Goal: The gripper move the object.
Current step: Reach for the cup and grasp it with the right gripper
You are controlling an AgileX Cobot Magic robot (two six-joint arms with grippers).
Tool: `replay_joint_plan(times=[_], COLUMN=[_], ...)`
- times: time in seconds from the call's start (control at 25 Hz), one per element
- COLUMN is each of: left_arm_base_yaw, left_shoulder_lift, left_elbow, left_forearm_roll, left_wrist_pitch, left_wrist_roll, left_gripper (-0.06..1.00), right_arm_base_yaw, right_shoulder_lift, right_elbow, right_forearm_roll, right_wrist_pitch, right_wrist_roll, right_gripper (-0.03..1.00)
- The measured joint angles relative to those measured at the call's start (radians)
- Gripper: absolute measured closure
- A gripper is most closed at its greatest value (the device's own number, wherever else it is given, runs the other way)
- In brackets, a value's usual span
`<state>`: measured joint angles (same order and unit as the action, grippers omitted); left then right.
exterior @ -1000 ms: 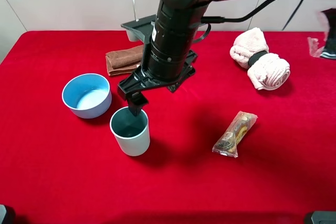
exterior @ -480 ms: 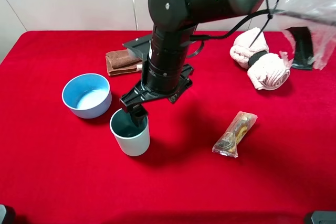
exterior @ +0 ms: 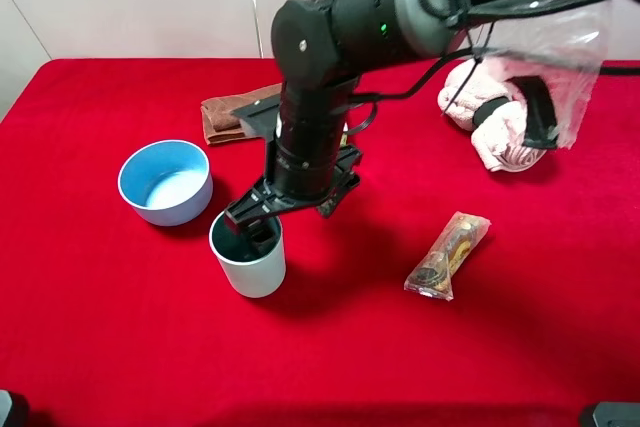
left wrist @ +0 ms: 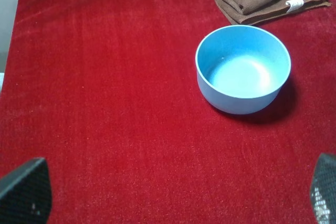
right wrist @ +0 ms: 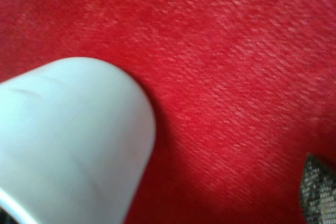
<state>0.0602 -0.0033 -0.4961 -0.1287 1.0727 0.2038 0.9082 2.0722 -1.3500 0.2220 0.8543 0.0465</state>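
My right gripper's fingers are on both sides of the tumbler cup at its side [exterior: 277, 250], one inside, one outside past the cup's rim [exterior: 228, 257]. It needs to close now. Closing now would hold the cup.
The object, a pale blue-green tumbler cup [exterior: 248, 265], stands upright on the red cloth, left of centre. My right gripper [exterior: 255, 230] has reached across and hangs right over its far rim, jaws open, with one black finger dipping into the dark teal inside. The right wrist view shows the cup's outer wall [right wrist: 68, 140] up close and one fingertip [right wrist: 317, 190] standing apart from it. In the left wrist view my left gripper [left wrist: 173, 192] is open, its fingertips [left wrist: 26, 190] far apart above bare cloth and holding nothing.
A light-blue bowl [exterior: 165, 182] sits just left of the cup, also seen as the bowl [left wrist: 242, 69] in the left wrist view. A folded brown towel [exterior: 235, 112] lies behind, a pink rolled towel [exterior: 495, 112] at the back right, and a wrapped snack [exterior: 447, 254] right of centre.
The right arm has come down and slightly forward, so its gripper sank from just above the cup's rim to dipping into it. The cup and bowl stay put.
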Motion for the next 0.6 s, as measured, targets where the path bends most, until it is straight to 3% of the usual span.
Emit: replay_joint_plan(times=[0.44, 0.6], left_arm_base_yaw=[0.0, 0.0], left_shoulder_lift=[0.0, 0.0], left_elbow=[0.0, 0.0], left_forearm_roll=[0.0, 0.0], left_wrist_pitch=[0.0, 0.0], left_wrist_roll=[0.0, 0.0], left_gripper=[-0.04, -0.04], right_arm_base_yaw=[0.01, 0.01], right_shoulder_lift=[0.005, 0.005], right_elbow=[0.0, 0.0], right_forearm_roll=[-0.022, -0.034], right_wrist_pitch=[-0.007, -0.007], right_wrist_roll=[0.026, 0.042], right_gripper=[0.28, 0.44])
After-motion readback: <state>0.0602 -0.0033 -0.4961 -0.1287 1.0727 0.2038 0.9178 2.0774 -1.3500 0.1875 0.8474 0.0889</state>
